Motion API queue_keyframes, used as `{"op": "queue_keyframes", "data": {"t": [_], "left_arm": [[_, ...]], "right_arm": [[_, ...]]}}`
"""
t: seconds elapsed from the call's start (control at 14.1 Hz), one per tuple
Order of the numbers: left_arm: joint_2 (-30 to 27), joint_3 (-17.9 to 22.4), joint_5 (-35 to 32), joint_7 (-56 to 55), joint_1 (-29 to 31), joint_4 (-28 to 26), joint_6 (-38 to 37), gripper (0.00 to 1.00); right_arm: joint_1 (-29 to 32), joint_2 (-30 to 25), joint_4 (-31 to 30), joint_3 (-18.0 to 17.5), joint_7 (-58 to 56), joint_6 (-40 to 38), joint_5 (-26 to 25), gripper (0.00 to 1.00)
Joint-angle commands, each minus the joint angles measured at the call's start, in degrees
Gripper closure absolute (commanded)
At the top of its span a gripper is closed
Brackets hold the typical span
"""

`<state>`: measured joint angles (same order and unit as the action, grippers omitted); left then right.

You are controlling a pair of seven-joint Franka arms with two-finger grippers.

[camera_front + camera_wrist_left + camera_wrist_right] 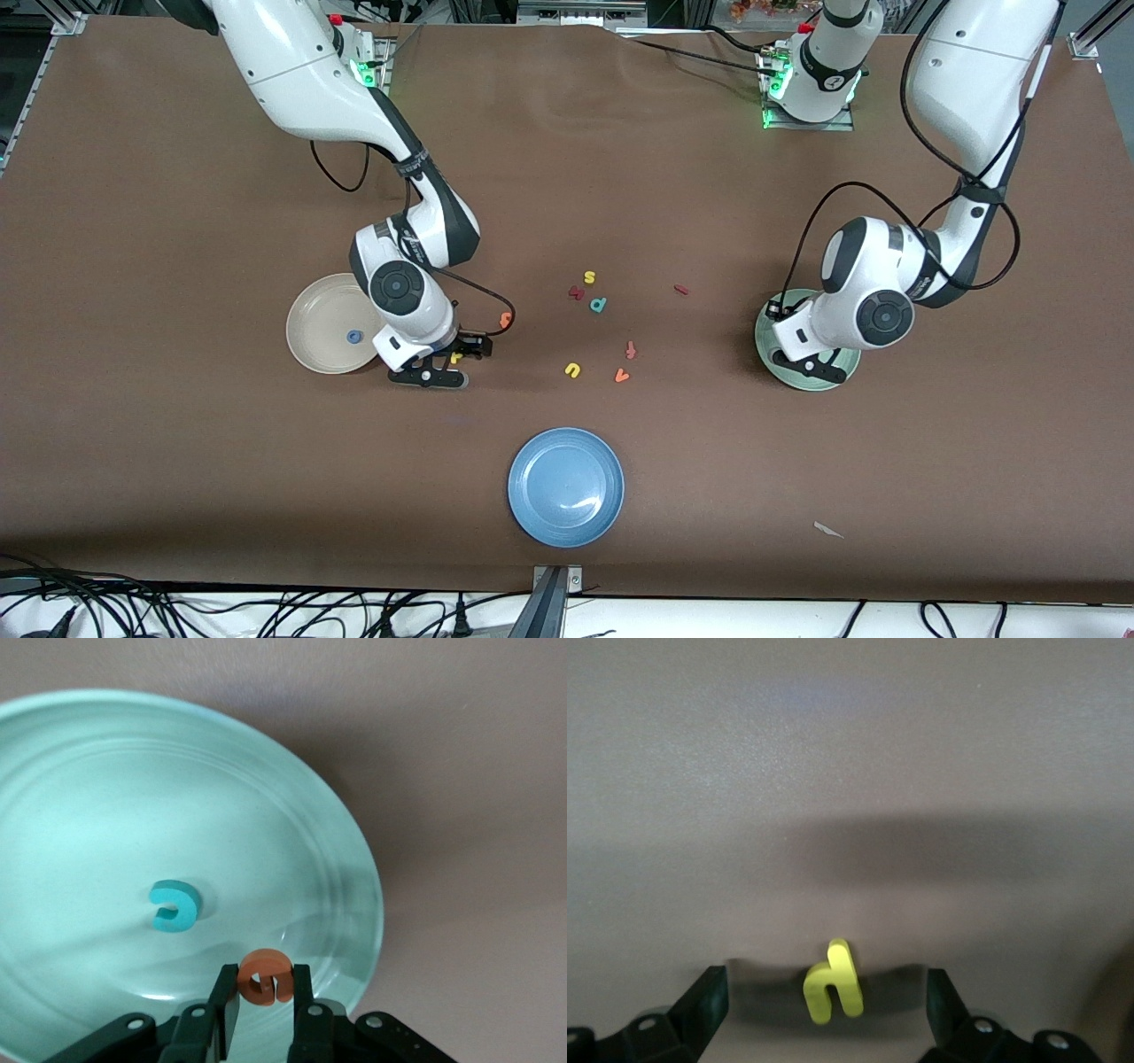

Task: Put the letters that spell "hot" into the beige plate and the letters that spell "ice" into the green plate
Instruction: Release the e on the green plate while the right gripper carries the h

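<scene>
I need to close my right gripper on the h now, because its fingers are low beside the yellow h (456, 357) (842, 976) and would hold it.
Over the green plate (797, 384) my left gripper (266, 988) is shut on the orange e (265, 974). The teal c (174, 905) lies in that plate (106, 797). My right gripper (824, 1005) stands open low over the table, its fingers on either side of the yellow h (833, 981), beside the beige plate (319, 319). In that plate lies the blue o (354, 337). The orange t (506, 319) rests on the table close to the right gripper (447, 363). The dark red i (681, 289) lies toward the left arm's end.
Loose letters lie mid-table: a yellow s (589, 278), a dark red letter (576, 291), the teal p (598, 305), a red f-like letter (631, 350), the yellow u (572, 370) and the orange v (622, 376). A blue plate (565, 486) sits nearer the front camera.
</scene>
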<state>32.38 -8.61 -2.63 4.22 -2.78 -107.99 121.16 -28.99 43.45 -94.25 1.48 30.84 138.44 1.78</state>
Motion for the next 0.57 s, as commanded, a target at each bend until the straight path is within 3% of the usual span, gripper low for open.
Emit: {"op": "queue_keyframes", "data": {"t": [0.0, 0.07, 0.14, 0.35, 0.5], "left_arm": [[-0.03, 0.00, -1.68, 0.87, 0.93, 0.41, -0.40, 0.28], [-0.65, -0.09, -1.68, 0.87, 0.93, 0.67, -0.92, 0.01], [-1.61, -0.18, -1.68, 0.96, 0.93, 0.76, -1.45, 0.00], [-5.30, -2.01, -0.90, -0.44, -0.30, 2.25, -5.58, 0.00], [-5.92, -4.47, -0.80, -8.05, -0.30, 2.26, -5.94, 0.00]], "right_arm": [[-0.02, 0.85, 1.87, 0.02, -0.79, -0.01, 0.50, 0.13], [0.07, 0.94, 1.87, 0.02, -0.78, -0.01, 0.50, 0.23], [0.07, 0.94, 1.87, 0.02, -0.87, -0.01, 0.59, 0.33], [0.16, 0.94, 1.78, 0.10, -0.87, -0.10, 0.68, 0.47], [0.16, 1.03, 1.52, 0.02, -0.87, -0.10, 0.76, 0.58]]}}
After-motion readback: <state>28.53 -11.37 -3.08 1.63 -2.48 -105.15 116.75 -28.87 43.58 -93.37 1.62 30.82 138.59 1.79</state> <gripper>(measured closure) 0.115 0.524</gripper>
